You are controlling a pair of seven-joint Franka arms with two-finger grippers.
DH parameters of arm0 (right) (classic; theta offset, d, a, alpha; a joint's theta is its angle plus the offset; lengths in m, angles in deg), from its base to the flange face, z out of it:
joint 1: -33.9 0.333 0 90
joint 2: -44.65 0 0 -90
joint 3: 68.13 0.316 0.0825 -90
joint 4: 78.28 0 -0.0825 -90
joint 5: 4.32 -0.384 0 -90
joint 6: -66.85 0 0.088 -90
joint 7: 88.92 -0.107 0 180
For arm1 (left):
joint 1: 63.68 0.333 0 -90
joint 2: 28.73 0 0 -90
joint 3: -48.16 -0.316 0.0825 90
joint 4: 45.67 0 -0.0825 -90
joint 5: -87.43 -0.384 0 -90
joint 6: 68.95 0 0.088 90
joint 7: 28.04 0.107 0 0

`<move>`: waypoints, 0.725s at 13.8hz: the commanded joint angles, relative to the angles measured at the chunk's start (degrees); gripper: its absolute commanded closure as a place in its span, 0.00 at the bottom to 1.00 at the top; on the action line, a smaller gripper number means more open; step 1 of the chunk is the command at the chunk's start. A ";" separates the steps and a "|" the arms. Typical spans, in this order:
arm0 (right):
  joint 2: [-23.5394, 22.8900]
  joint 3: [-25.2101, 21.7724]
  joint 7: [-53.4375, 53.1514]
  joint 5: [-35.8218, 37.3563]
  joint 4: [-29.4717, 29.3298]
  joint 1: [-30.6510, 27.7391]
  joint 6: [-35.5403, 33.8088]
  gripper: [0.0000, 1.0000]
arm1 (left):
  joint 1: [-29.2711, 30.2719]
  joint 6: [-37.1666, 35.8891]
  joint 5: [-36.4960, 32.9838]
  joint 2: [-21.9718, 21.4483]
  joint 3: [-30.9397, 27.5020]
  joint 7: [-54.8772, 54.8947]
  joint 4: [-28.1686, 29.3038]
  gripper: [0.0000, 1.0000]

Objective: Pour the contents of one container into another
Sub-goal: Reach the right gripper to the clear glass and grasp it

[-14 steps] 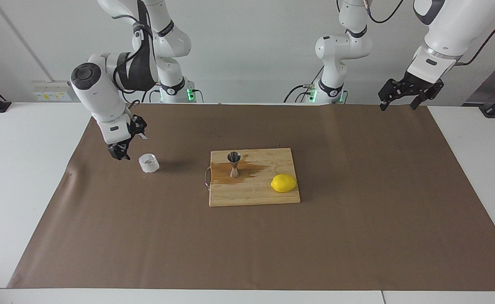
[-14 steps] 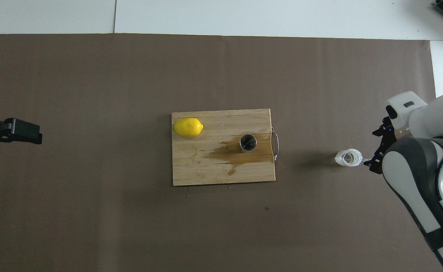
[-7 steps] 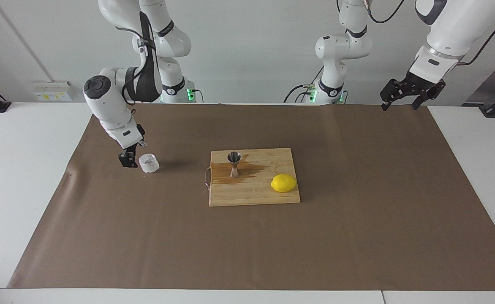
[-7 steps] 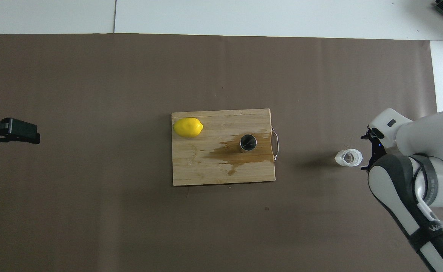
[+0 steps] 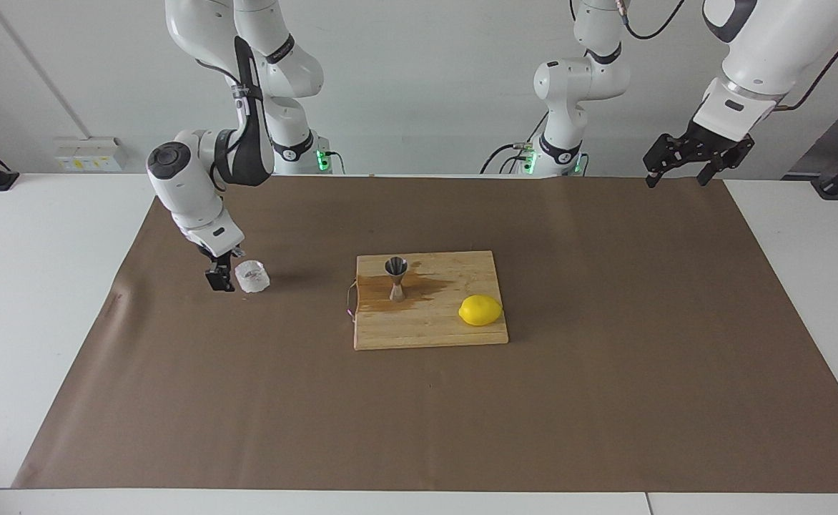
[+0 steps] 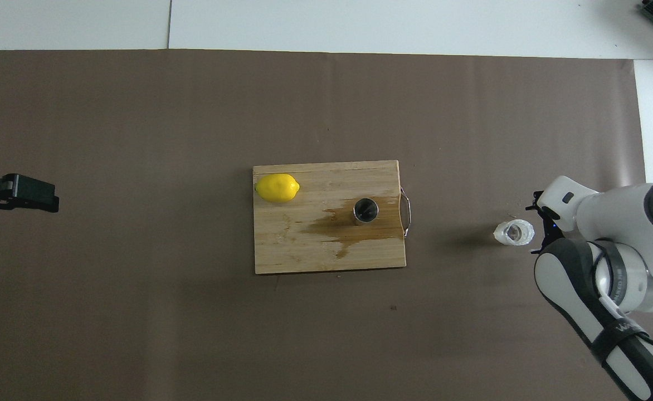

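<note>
My right gripper's fingers stop at the near edge of the glass cup [image 6: 514,232] over brown paper [image 6: 538,220]. My right gripper should move down about 3 cm and about 3 cm toward the glass cup next, since closing on it now would miss.
The clear faceted glass cup [image 5: 252,277] [image 6: 514,232] stands upright on the brown paper toward the right arm's end of the table. My right gripper [image 5: 227,269] [image 6: 537,225] is low right beside it, open, with the cup just outside the gap between its fingers. The steel jigger [image 5: 396,277] [image 6: 365,210] stands upright on the wooden cutting board [image 5: 426,330] [image 6: 304,253], in a wet brown stain. My left gripper [image 5: 682,169] [image 6: 17,195] hangs open and holds nothing, raised over the paper's edge at the left arm's end.
A yellow lemon [image 5: 480,310] [image 6: 277,187] lies on the board's corner toward the left arm's end. The board has a metal handle [image 6: 408,212] on the side facing the cup. Brown paper [image 5: 605,372] covers most of the table.
My right gripper has come down and moved in close beside the glass cup, its wrist turning more upright. The left arm has hardly shifted.
</note>
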State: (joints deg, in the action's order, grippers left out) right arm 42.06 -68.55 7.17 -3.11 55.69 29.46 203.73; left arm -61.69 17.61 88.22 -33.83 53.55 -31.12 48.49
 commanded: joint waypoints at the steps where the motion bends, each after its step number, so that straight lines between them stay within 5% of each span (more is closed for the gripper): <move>1: -1.19 0.59 2.17 -1.48 1.99 -0.57 4.08 0.00 | 0.47 -0.86 0.62 -0.26 0.05 0.53 0.15 0.00; 9: -1.98 0.77 2.52 -4.64 3.76 1.71 7.79 0.00 | 0.47 -0.86 0.62 -0.26 0.05 0.53 0.15 0.00; 10: -1.98 0.77 2.52 -4.64 3.76 1.71 7.79 0.10 | 0.47 -0.86 0.62 -0.26 0.05 0.53 0.15 0.00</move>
State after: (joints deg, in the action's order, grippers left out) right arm 40.07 -67.90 8.22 -6.35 58.57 31.28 210.00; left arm -61.69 17.59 88.22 -33.83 53.55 -31.12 48.49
